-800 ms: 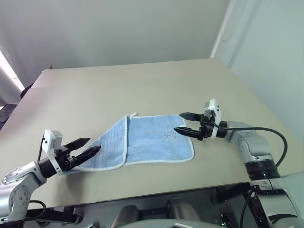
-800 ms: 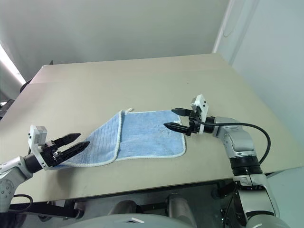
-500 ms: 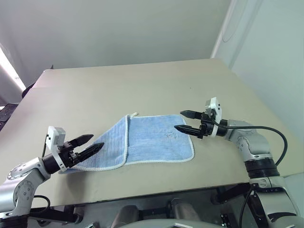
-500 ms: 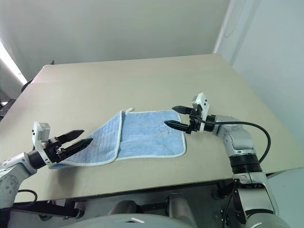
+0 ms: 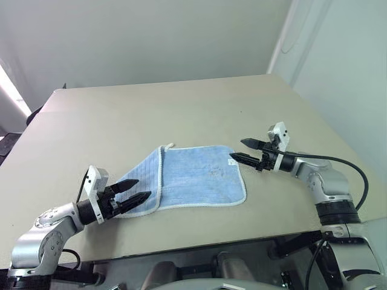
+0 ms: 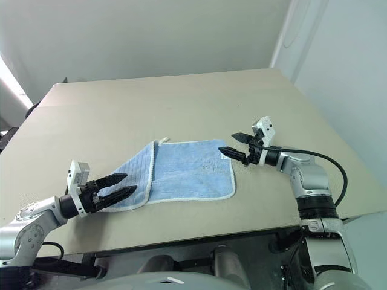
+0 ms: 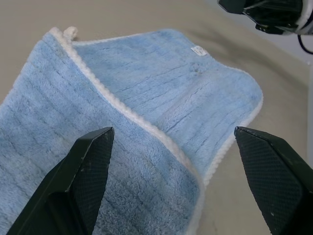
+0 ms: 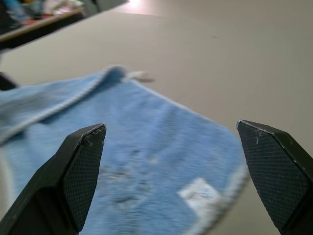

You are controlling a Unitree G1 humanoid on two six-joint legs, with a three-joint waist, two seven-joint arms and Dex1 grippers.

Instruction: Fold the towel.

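My right gripper will next grab the corner of the light blue towel (image 5: 199, 175) beside the small white label, to fold the towel.
The light blue towel (image 5: 199, 175) lies flat on the tan table (image 5: 181, 109), with its left part folded over along a white-edged line (image 7: 122, 110). A small white loop (image 5: 171, 145) sticks out at its far edge. My left gripper (image 5: 144, 188) is open and hovers low over the near left end of the folded flap, with nothing between its fingers. My right gripper (image 5: 236, 148) is open at the towel's far right corner, beside a small white label (image 8: 198, 191), and holds nothing. The left wrist view looks across the towel (image 7: 146, 88) to the right gripper (image 7: 264, 14).
The table's front edge (image 5: 181, 241) runs close below the towel. Bare tabletop stretches behind the towel to the grey wall. A black cable (image 5: 357, 175) loops off my right forearm over the tabletop, inside the table's right edge.
My left gripper has moved right, from beyond the towel's left end to over its folded flap. My right gripper has drawn slightly right, to the towel's right edge. The towel has not moved.
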